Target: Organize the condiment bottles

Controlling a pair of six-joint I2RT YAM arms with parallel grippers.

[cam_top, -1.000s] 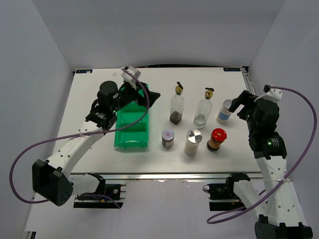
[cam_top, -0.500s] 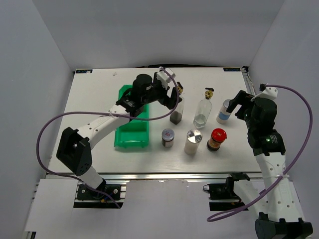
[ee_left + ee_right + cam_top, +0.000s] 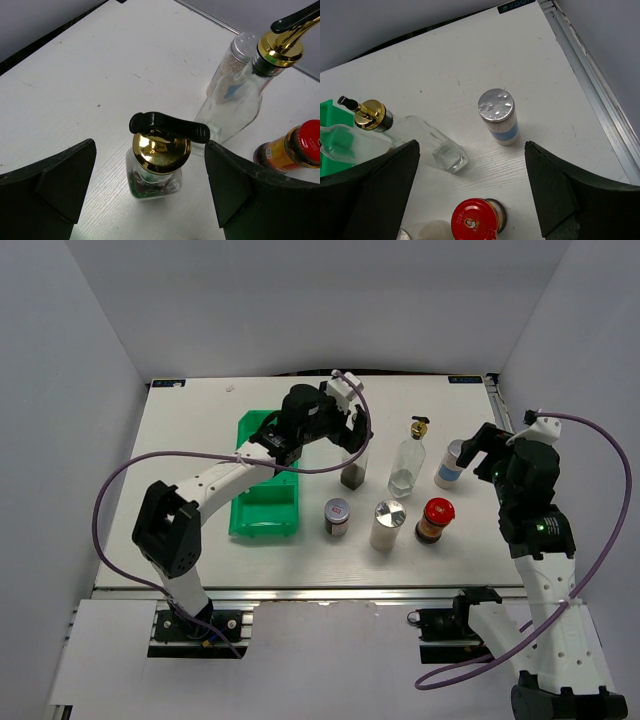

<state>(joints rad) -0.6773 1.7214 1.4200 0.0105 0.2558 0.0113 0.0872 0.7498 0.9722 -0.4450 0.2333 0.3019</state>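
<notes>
The left gripper grabs the glass bottle by its neck under the gold cap [image 3: 158, 177] next. The bottle then goes into the green bin to stand there.
My left gripper [image 3: 353, 433] is open above the left glass bottle [image 3: 352, 477]. In the left wrist view its gold cap and black spout [image 3: 161, 150] sit between my open fingers [image 3: 60, 180], with gaps on both sides. The second glass bottle [image 3: 408, 462] stands to its right. The blue-labelled jar [image 3: 450, 466] is further right. In front stand the dark silver-lidded jar [image 3: 337, 517], the white shaker [image 3: 387, 525] and the red-lidded jar [image 3: 435, 521]. My right gripper [image 3: 482, 452] is open and empty, above and right of the blue-labelled jar [image 3: 499, 117].
The green three-compartment bin [image 3: 265, 502] lies left of the bottles, under my left arm. The table's right rail [image 3: 592, 75] runs close beside the blue-labelled jar. The left arm's purple cable [image 3: 150, 465] loops over the table's left part.
My left arm has swung right from over the green bin to above the left glass bottle. The right arm and all the bottles have stayed in place.
</notes>
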